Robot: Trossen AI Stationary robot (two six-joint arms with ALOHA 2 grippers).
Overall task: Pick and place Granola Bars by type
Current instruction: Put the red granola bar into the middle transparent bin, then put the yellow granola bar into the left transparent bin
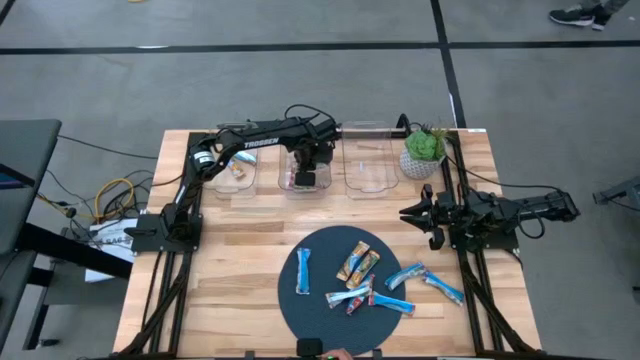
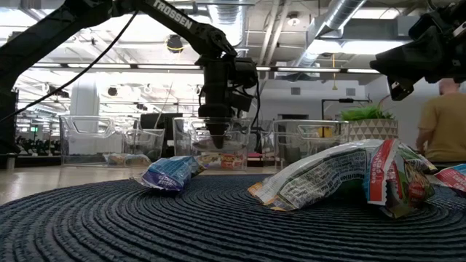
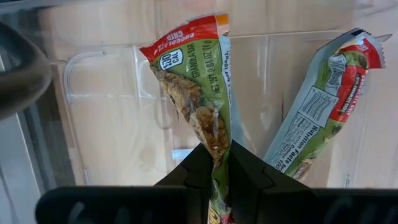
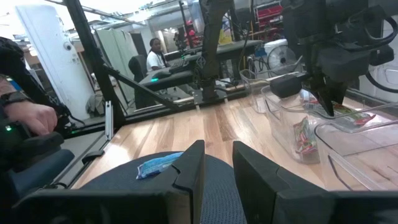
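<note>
My left gripper is ready to open now. The green and red bar hangs low beside another bar inside the middle bin (image 3: 112,130), so the green and red bar would lie there.
My left gripper (image 1: 305,180) reaches down into the middle clear bin (image 1: 283,170), shut on a green, red and orange granola bar (image 3: 199,81). A second multicoloured bar (image 3: 323,112) lies slanted in the same bin. On the dark round mat (image 1: 320,310) lie several blue bars (image 1: 303,270) and multicoloured bars (image 1: 357,263). The left bin (image 1: 222,180) holds something small (image 1: 237,170). My right gripper (image 1: 415,215) waits at the table's right side, open, with nothing between its fingers (image 4: 189,168). My left gripper pinches the multicoloured bar between its two fingers near one end of the wrapper (image 3: 214,140). The fingers (image 3: 193,165) come from above, pointing down. The bar hangs below them inside the middle bin, its free end (image 3: 186,37) toward the bin's floor; whether it touches there I cannot tell.
A third clear bin (image 1: 350,175) stands right of the middle one. A small potted plant (image 1: 423,150) sits at the far right corner. Bare wood lies between the bins and the mat. A person (image 2: 444,120) stands beyond the table.
</note>
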